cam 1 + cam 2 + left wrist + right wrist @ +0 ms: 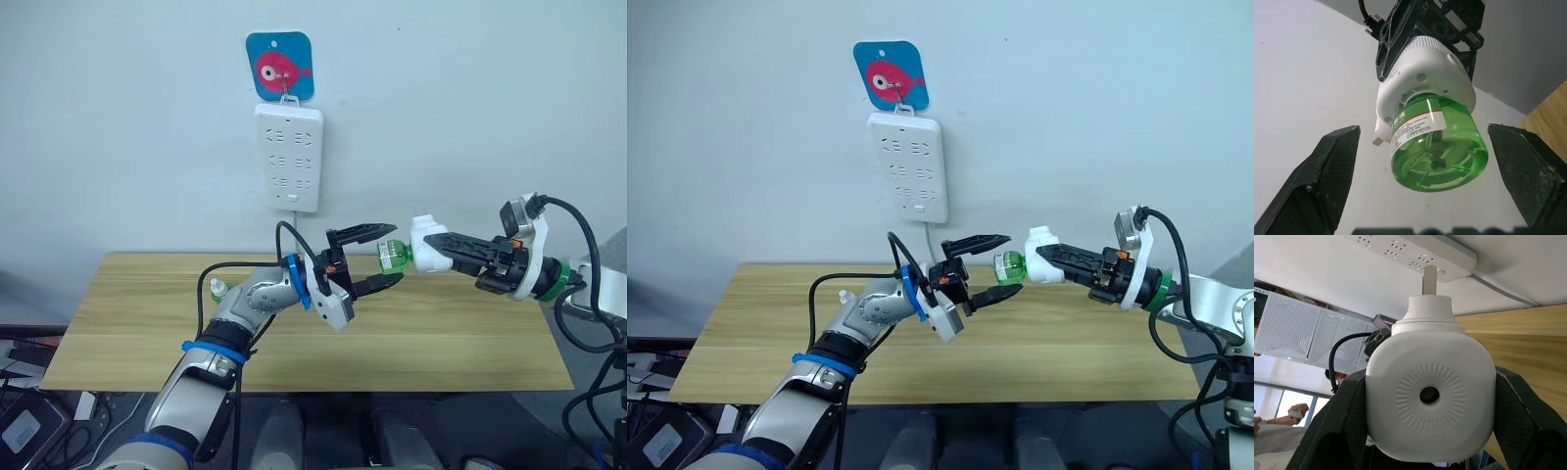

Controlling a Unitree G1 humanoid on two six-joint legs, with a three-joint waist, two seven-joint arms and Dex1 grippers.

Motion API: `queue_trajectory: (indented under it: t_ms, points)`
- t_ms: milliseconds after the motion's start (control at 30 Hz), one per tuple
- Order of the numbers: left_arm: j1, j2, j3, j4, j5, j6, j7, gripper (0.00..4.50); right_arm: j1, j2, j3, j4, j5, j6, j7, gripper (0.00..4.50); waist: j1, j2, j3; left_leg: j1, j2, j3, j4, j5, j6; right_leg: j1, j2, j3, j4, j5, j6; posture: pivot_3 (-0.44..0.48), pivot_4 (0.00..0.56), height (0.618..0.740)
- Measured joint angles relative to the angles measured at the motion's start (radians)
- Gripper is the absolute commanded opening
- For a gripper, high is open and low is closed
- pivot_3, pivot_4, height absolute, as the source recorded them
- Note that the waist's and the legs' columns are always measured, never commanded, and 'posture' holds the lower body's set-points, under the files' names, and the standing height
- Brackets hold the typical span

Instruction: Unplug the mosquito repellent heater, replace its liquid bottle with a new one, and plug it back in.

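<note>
I should next pull the green bottle out of the white heater [427, 245], so I will grab the green bottle's labelled body [395, 257] with my left gripper.
My right gripper [446, 245] is shut on the white mosquito repellent heater [427, 245], held in the air above the table, unplugged. A green liquid bottle [393, 255] sticks out of the heater toward my left arm. My left gripper [381, 258] stands open, its two fingers [1322, 181] spread on either side of the bottle [1437, 142] without touching it. In the right wrist view the heater's [1430, 394] face with its round hole sits between my fingers. Another small bottle [217, 288] with a white cap stands on the table behind my left forearm.
A white power strip [288, 155] hangs on the wall under a blue fish hook [279, 66], its cord dropping behind the wooden table [470, 343]. Cables and clutter lie on the floor at the left.
</note>
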Motion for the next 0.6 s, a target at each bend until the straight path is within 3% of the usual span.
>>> queue_trajectory:
  t_ms: [200,367,467,600]
  points:
    - [-0.002,0.014,-0.034,0.002,-0.001,-0.001,0.030,2.34,0.001,0.006,0.000,-0.008,0.000,0.000,-0.005,2.98,-0.001,0.000,0.000,0.000,0.000,0.000,0.000,0.000,0.000,0.000,0.000,0.000,0.000,0.000,0.000,0.179,0.185,0.740]
    - [-0.013,0.029,-0.071,0.009,-0.055,0.011,0.017,2.27,0.001,0.006,0.000,-0.008,0.000,0.000,-0.004,2.98,-0.001,0.000,0.000,0.000,0.000,0.000,0.000,0.000,0.000,0.000,0.000,0.000,0.000,0.000,0.000,0.180,0.186,0.740]
    - [0.010,0.033,-0.143,-0.027,-0.287,0.127,-0.131,2.27,0.004,-0.006,-0.001,-0.009,0.000,0.000,-0.004,2.98,-0.002,0.000,0.000,0.000,0.000,0.000,0.000,0.000,0.000,0.000,0.000,0.000,0.001,0.000,0.000,0.180,0.186,0.740]
    - [0.092,0.033,-0.199,-0.280,-0.745,0.655,-0.438,2.27,0.011,-0.047,0.000,-0.010,-0.001,0.003,-0.002,2.98,-0.004,0.000,0.000,0.000,0.000,-0.002,0.000,0.000,0.000,0.000,0.001,-0.002,0.003,0.000,0.000,0.181,0.195,0.740]
